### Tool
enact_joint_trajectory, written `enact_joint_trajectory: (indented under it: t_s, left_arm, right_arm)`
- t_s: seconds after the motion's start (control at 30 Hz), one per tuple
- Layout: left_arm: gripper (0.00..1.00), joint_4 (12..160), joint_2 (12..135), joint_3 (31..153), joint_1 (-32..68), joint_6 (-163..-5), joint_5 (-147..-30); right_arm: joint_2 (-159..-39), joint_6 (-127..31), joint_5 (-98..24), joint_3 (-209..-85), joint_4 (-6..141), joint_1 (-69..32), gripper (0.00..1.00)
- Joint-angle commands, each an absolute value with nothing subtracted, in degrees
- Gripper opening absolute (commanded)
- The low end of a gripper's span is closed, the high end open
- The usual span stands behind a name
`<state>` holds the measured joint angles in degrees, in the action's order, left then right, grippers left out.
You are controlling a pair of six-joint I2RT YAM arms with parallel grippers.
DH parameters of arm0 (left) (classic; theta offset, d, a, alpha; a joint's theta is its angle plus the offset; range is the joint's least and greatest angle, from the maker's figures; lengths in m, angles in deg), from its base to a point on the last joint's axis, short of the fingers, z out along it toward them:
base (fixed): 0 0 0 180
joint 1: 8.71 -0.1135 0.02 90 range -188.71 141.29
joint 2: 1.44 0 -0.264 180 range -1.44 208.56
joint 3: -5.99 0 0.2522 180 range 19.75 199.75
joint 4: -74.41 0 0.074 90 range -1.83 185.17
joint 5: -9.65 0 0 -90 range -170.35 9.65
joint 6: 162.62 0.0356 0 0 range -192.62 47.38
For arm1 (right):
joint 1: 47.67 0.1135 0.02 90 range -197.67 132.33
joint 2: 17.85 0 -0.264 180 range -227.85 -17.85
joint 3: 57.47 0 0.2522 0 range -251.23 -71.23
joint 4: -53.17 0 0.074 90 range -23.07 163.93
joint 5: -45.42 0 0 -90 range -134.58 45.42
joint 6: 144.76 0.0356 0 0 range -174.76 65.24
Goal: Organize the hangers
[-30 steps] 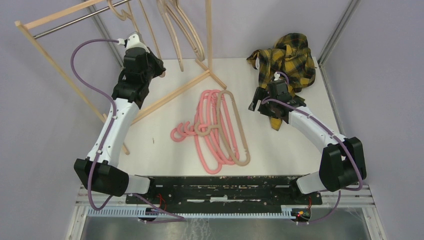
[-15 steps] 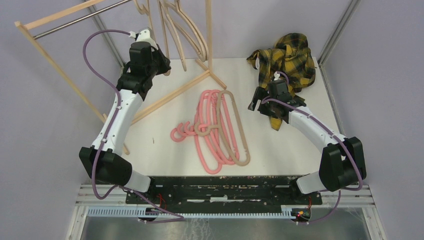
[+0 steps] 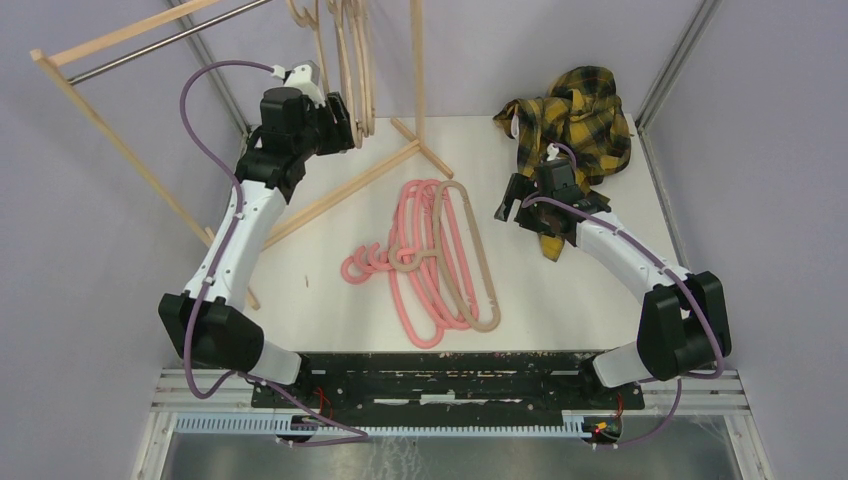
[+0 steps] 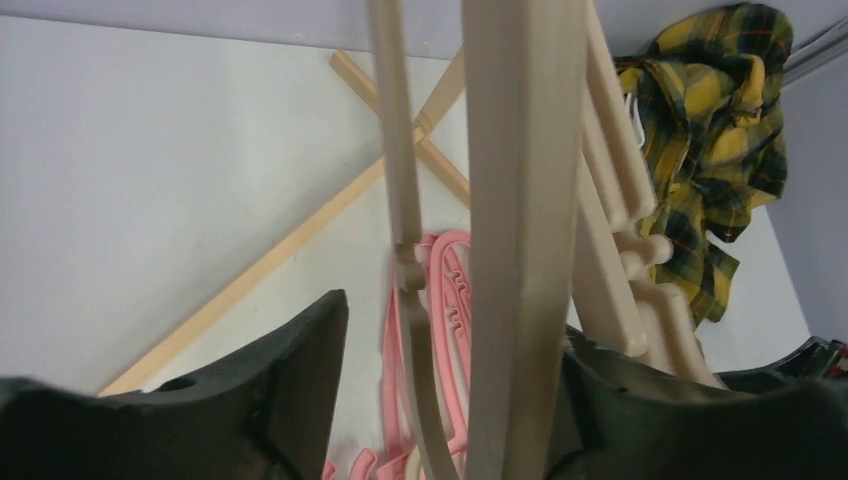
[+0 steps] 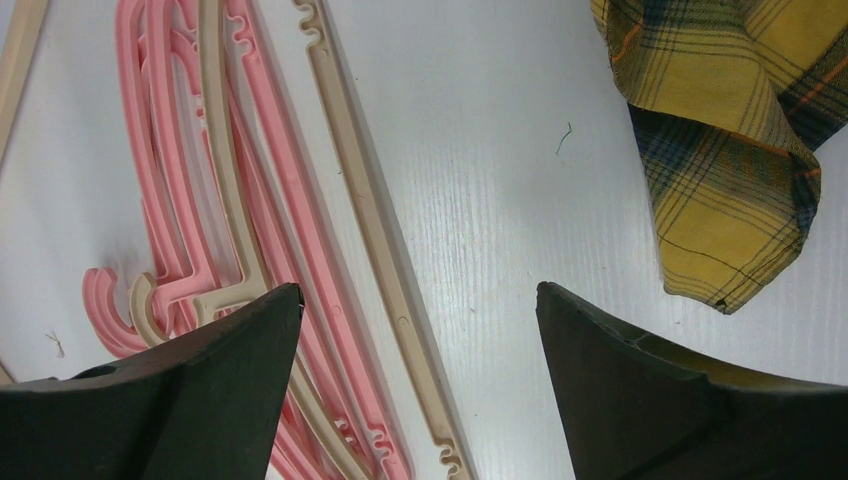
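The robot's right gripper should next grab the pile's beige hanger by its far shoulder bar point(image 3: 437, 215) point(image 5: 222, 132), so that the hanger's near shoulder and hook stay free for the handover to the left gripper.
Several beige hangers point(image 3: 352, 60) hang close together from the rack's rail at the top. My left gripper point(image 3: 345, 122) is up among their lower bars. In the left wrist view its jaws point(image 4: 450, 345) stand open with a thick beige hanger bar point(image 4: 520, 200) and a thinner one point(image 4: 398, 150) between them, the thick bar close to the right finger. A pile of pink and beige hangers point(image 3: 440, 260) lies flat mid-table. My right gripper point(image 3: 510, 205) hovers open just right of the pile, over its outer beige hanger point(image 5: 370, 220), with nothing between its fingers point(image 5: 420, 300).
The wooden rack stands at the back left with a metal rail point(image 3: 150, 45), an upright post point(image 3: 416, 60) and floor struts point(image 3: 350, 190) crossing the table. A crumpled yellow plaid shirt point(image 3: 575, 110) lies at the back right, just behind the right arm.
My left gripper has swung right along the rail and its jaws have opened off a beige hanger, which now hangs bunched with the others. The right arm has stayed put.
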<state>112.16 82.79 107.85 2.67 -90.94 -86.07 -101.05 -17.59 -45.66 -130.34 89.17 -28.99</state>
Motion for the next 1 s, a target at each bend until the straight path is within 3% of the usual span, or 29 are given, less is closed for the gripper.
enact_joint_trajectory:
  t_s: [0.0,0.2,0.53,0.97]
  left_arm:
    - [0.74,111.2,78.5,106.4,2.9,-88.3,-86.8]
    - [1.00,110.4,72.6,101.2,2.9,-87.9,-88.0]
    - [0.99,107.6,57.9,82.2,2.9,-88.9,-91.4]
    - [0.99,107.1,50.9,67.5,3.1,-91.0,-92.4]
  right_arm:
    - [-99.3,-18.4,-45.9,-130.3,87.4,-29.2,0.96]
    - [-100.1,-19.3,-43.2,-130.8,87.3,-29.2,0.97]
    - [-104.6,-21.9,-41.4,-135.8,87.8,-23.6,0.93]
    - [-125.7,-22.4,-39.5,-155.3,89.9,-14.4,0.82]
